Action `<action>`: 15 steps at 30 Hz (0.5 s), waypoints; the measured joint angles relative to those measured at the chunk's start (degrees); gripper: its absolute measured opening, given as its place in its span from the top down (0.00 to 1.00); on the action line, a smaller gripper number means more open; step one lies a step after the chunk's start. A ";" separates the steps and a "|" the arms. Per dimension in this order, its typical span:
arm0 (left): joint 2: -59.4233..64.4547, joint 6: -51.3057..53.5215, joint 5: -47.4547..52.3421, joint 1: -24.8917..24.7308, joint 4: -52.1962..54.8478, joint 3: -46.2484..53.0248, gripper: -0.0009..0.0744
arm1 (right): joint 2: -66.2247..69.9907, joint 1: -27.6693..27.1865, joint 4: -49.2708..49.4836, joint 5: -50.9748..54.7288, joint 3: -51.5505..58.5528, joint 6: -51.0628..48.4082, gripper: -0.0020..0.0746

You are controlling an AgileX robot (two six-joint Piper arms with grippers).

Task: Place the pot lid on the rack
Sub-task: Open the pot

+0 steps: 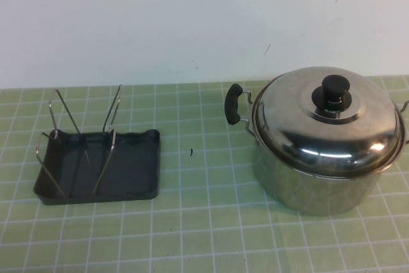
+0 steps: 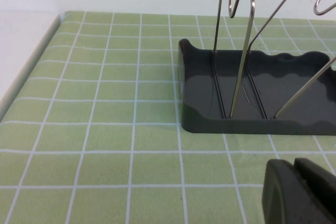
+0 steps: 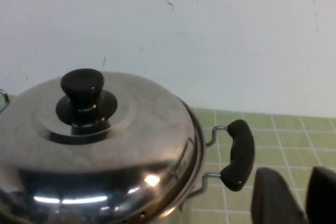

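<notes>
The pot lid has a dome far wider than my fingers, so my right gripper will grab it next by its narrow black knob to put it on the rack.
The pot lid, shiny domed steel with a black knob, sits closed on the steel pot at the right of the table. It also shows in the right wrist view. The rack, a dark grey tray with upright wire prongs, stands at the left and also shows in the left wrist view. My left gripper is shut and empty, held back nearer the front, well short of the rack. My right gripper is open and empty, beside the pot's black side handle. Neither arm shows in the high view.
A green gridded mat covers the table, with a white wall behind. The pot's other black handle points toward the rack. A small dark speck lies between rack and pot. The table's left edge shows in the left wrist view.
</notes>
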 joint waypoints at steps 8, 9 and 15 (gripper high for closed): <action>0.00 0.00 0.00 0.00 0.00 0.00 0.99 | 21.48 7.87 -18.76 -9.49 -9.06 20.90 0.35; 0.00 0.00 0.00 0.00 0.00 0.00 0.99 | 23.42 8.65 -18.76 -11.18 -10.26 20.44 0.33; 0.00 0.12 0.00 0.00 0.00 0.00 0.99 | 35.44 14.25 -11.94 -19.23 -15.46 9.12 0.32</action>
